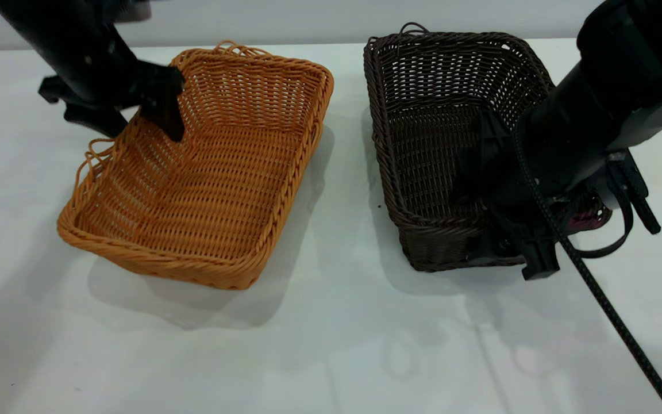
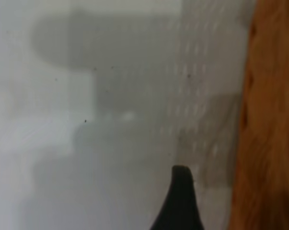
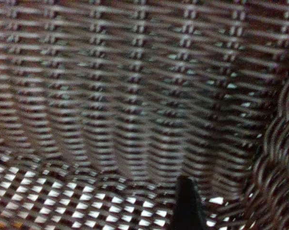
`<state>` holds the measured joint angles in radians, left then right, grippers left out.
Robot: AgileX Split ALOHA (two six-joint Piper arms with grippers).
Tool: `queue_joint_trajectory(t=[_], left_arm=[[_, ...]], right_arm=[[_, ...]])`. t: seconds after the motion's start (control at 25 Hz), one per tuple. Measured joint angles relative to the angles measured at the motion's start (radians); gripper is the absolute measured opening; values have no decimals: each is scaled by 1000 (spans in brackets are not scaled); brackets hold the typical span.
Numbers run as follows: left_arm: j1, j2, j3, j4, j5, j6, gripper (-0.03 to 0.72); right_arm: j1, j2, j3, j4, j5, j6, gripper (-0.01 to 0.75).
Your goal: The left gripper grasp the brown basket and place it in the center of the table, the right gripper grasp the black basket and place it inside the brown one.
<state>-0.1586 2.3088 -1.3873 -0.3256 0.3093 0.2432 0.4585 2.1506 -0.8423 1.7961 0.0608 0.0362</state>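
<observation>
I need to place the brown basket in the center of the table, so my left gripper should next grab the brown basket (image 1: pixel 222 190) by the rim of its long side (image 1: pixel 143 118).
The orange basket (image 1: pixel 222 190) lies turned at an angle on the left half of the table (image 1: pixel 331 345). My left gripper (image 1: pixel 127 123) straddles its far-left long wall, open, one finger inside and one outside. In the left wrist view the outer finger (image 2: pixel 181 201) stands a small gap off the orange wall (image 2: pixel 271 120); the other finger is hidden. The black basket (image 1: pixel 434 115) sits on the right half. My right gripper (image 1: pixel 506 230) is over the middle of its near short wall. In the right wrist view one finger (image 3: pixel 186 203) is inside the dark weave (image 3: pixel 134 96), apart from the rim; the other is hidden.
A strip of bare table about a hand wide separates the two baskets. The right arm's black cable (image 1: pixel 612 310) runs across the table toward the near right corner. A wall borders the table at the back.
</observation>
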Motion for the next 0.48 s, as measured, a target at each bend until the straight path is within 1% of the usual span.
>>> queue_joint_trajectory(t=[0.12,0.2,0.28,0.4,0.44,0.48], left_arm=[[0,16,0,-1,-16,0,533],[0,17,0,-1,-28,0,489],[0,17,0,-1,-40,0,413],[0,17,0,0,-41,0,267],[0,17,0,0,-41,0,223],[0,17,0,0,-41,0,171]], right_arm=[[0,1,0,0,-2,-1,404],[0,1,0,0,-7,-1,348],[0,1,0,0,-11,-1,265],[0,1,0,0,-13,-4,137],[0,1,0,4,-21,-4,101],[0,1,0,6,-31,-4,86]])
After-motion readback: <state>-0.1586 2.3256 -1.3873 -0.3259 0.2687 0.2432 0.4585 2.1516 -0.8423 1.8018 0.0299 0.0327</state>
